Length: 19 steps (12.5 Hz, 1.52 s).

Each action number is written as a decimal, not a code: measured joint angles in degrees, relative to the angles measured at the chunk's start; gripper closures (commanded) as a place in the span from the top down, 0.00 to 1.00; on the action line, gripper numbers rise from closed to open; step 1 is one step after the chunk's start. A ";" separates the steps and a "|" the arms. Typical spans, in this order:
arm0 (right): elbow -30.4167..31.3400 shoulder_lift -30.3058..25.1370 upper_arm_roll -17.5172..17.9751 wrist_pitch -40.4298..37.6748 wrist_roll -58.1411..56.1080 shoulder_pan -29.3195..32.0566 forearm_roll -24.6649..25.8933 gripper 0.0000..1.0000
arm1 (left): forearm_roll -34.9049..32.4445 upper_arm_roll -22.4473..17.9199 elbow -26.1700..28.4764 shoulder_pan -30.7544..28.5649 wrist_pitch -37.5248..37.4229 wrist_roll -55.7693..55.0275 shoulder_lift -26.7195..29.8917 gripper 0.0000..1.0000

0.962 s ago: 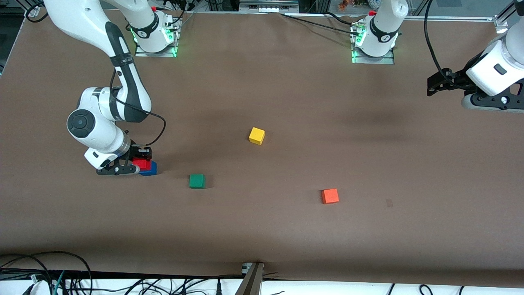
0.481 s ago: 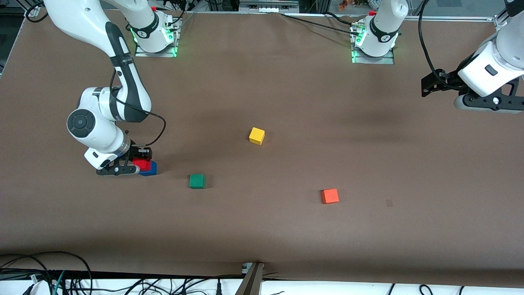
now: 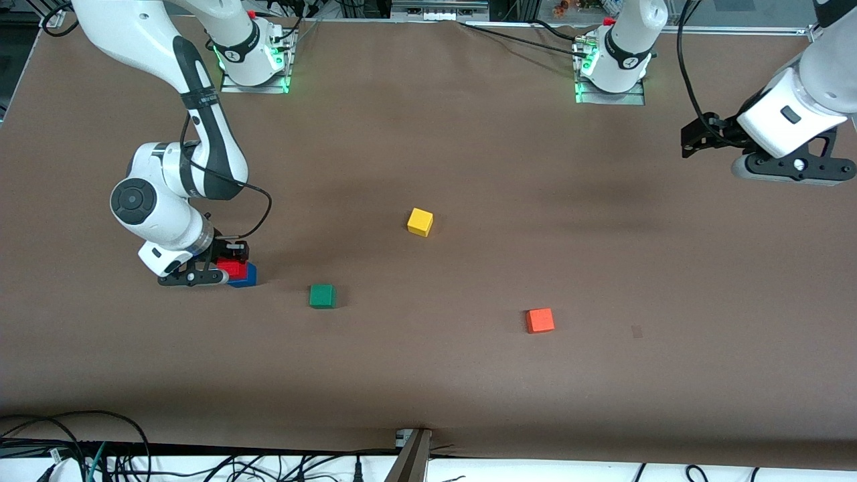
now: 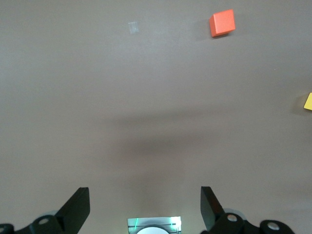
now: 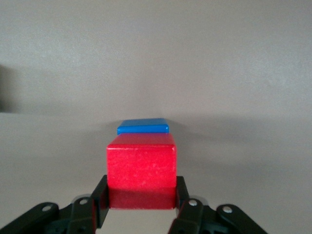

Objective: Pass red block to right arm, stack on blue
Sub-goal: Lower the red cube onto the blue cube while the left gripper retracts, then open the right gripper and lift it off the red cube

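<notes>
My right gripper is ready to open now. The red block's base [image 3: 233, 276] is over the blue cube [image 3: 245, 276] in the front view, so the block would stay there.
My right gripper [image 3: 226, 266] is shut on the red block [image 3: 232, 268], with a finger on each of two opposite faces [image 5: 141, 168]. The red block sits directly over the blue cube [image 3: 245, 276], set off a little toward the right arm's end. Only a strip of the blue cube [image 5: 143, 126] shows past the red one. I cannot tell whether the two touch. My left gripper [image 3: 689, 137] hangs open and empty above bare table at the left arm's end; its two fingers [image 4: 78, 208] stand wide apart.
A green cube [image 3: 322, 295] lies beside the blue one, toward the table's middle. A yellow cube [image 3: 420, 221] sits mid-table, and an orange cube [image 3: 539, 320] lies nearer the front camera; the left wrist view also shows the orange cube [image 4: 223, 23]. Cables run along the front edge.
The left arm's hand has drifted a little toward the bases and the table's middle. The right gripper and the red and blue blocks have not moved.
</notes>
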<state>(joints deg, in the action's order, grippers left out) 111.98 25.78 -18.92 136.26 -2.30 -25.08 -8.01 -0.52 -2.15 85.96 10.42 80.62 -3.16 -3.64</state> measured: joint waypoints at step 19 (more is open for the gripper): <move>-21.23 -2.25 -5.23 -31.54 -4.25 0.06 0.32 1.00 | 0.00 0.03 0.03 0.21 0.63 -0.31 -0.13 1.00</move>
<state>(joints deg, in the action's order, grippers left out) 90.74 23.54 -24.14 104.72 -6.55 -25.02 -7.69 -0.52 -2.12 86.00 10.63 81.25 -3.47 -3.77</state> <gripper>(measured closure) 0.000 0.000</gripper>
